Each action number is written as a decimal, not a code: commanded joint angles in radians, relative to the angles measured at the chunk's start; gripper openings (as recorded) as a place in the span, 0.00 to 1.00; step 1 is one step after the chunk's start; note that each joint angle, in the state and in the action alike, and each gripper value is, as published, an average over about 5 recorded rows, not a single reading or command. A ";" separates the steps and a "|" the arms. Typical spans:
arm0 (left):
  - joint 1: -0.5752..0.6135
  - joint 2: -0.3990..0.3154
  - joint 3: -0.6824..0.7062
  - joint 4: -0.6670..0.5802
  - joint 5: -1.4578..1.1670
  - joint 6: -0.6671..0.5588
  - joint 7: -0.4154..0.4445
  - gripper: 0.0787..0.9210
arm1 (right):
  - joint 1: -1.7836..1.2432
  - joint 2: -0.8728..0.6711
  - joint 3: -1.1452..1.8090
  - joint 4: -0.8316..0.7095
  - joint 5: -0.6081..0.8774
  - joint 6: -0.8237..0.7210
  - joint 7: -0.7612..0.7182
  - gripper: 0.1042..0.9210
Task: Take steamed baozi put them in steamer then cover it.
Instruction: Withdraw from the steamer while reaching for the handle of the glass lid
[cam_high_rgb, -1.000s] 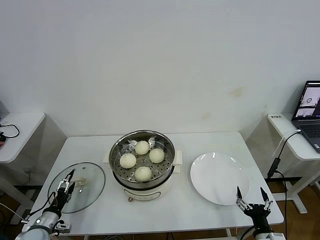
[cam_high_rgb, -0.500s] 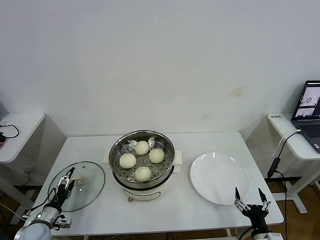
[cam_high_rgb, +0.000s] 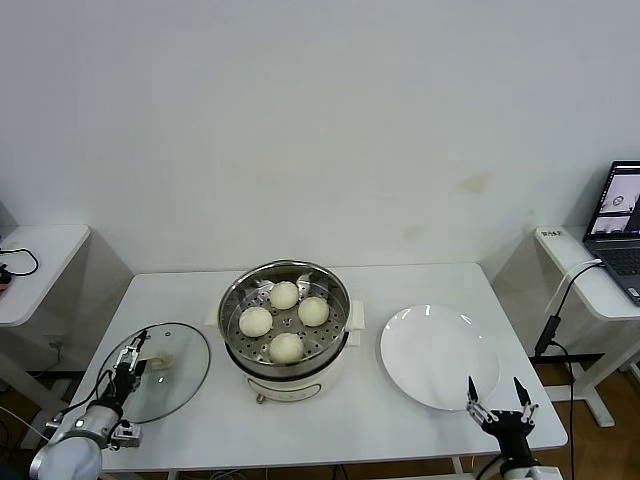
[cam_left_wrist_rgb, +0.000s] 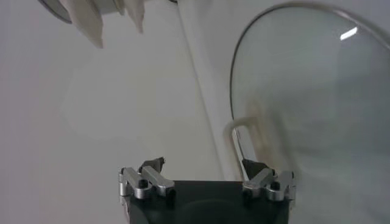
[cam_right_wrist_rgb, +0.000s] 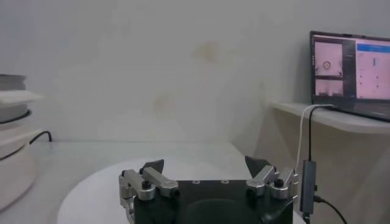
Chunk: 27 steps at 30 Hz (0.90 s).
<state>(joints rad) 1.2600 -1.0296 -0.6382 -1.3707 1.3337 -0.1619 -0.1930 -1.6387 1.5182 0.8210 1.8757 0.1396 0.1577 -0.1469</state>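
My left gripper has to cover the steamer and its four baozi, so it should next grab the glass cover's cream handle (cam_high_rgb: 161, 362).
Four cream-white baozi (cam_high_rgb: 285, 319) lie on the perforated tray of the shiny steel steamer (cam_high_rgb: 231, 310) at the table's middle. The glass cover (cam_high_rgb: 180, 375) lies flat on the table to the steamer's left, its cream handle (cam_high_rgb: 161, 362) up; it also shows in the left wrist view (cam_left_wrist_rgb: 317, 109). My left gripper (cam_high_rgb: 130, 356) is open and empty above the cover, just left of its handle. My right gripper (cam_high_rgb: 495, 399) is open and empty, low at the table's front right edge, near the plate.
An empty white plate (cam_high_rgb: 437, 355) lies right of the steamer. Side tables stand at both ends; the right one holds a laptop (cam_high_rgb: 617, 225) with a cable hanging down.
My left gripper has moved a little away from the table's front edge, lower over the cover's rim. My right gripper has sunk a little at the table's front edge. The baozi, steamer and cover have not moved.
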 joint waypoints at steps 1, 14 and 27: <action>-0.051 0.001 0.016 0.040 0.000 0.001 0.006 0.88 | 0.000 0.002 -0.001 -0.001 -0.002 0.002 -0.001 0.88; -0.073 -0.001 0.029 0.096 -0.010 -0.002 0.029 0.80 | -0.001 0.003 -0.005 -0.004 -0.008 0.004 -0.001 0.88; -0.069 -0.012 0.022 0.111 -0.053 -0.014 -0.008 0.34 | -0.005 0.003 -0.011 -0.001 -0.017 0.010 -0.001 0.88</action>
<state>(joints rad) 1.1972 -1.0403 -0.6152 -1.2769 1.3062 -0.1678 -0.1786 -1.6432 1.5211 0.8112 1.8746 0.1267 0.1650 -0.1484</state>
